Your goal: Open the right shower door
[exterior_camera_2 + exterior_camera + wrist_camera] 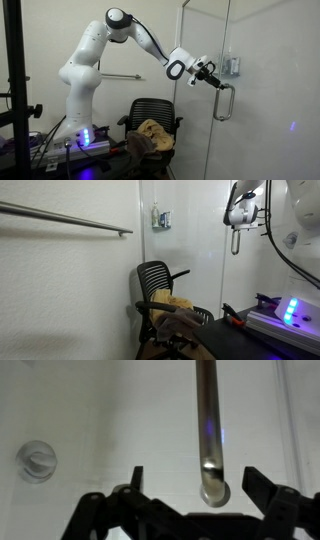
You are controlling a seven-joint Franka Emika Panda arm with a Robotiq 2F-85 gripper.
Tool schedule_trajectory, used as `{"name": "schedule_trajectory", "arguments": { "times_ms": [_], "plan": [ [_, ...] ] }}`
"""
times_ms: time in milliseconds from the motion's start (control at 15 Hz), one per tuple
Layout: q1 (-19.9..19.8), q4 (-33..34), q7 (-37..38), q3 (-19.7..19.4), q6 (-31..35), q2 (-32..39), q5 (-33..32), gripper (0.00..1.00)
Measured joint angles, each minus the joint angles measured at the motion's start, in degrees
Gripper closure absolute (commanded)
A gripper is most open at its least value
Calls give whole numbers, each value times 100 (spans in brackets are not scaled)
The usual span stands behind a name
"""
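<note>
The shower door's silver loop handle (235, 242) (209, 430) should be grabbed next by my gripper near the handle's round mount, with one finger on each side, to pull the door open.
The right shower door (265, 120) is a tall pale glass panel with a vertical silver loop handle (225, 100). In an exterior view the handle (236, 242) hangs just below my gripper (240, 216), on the door (250, 275). In the wrist view the handle (207, 420) runs down to its round mount (213, 490) on the glass. My gripper (198, 485) is open, with one dark finger on each side of the handle's end, not touching it. In an exterior view the gripper (210, 78) sits at the handle's upper end.
A white panel with a small grey-blue fixture (161, 220) stands beside the door. A black mesh chair (160, 290) draped with cloth stands below it. A grab bar (70, 220) runs along the wall. A round fitting (37, 460) shows on the panel.
</note>
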Motion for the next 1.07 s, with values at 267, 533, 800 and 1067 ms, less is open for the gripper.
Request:
{"name": "schedule_trajectory", "arguments": {
  "times_ms": [267,533,800,1067],
  "plan": [
    [21,-16,1,0,-4,1,1,0],
    [-35,-19,32,71,23,88,1,0],
    [-181,-18,126,278,196,147,-1,41],
    [-379,-17,141,438,405,146,-15,70]
  ]
}}
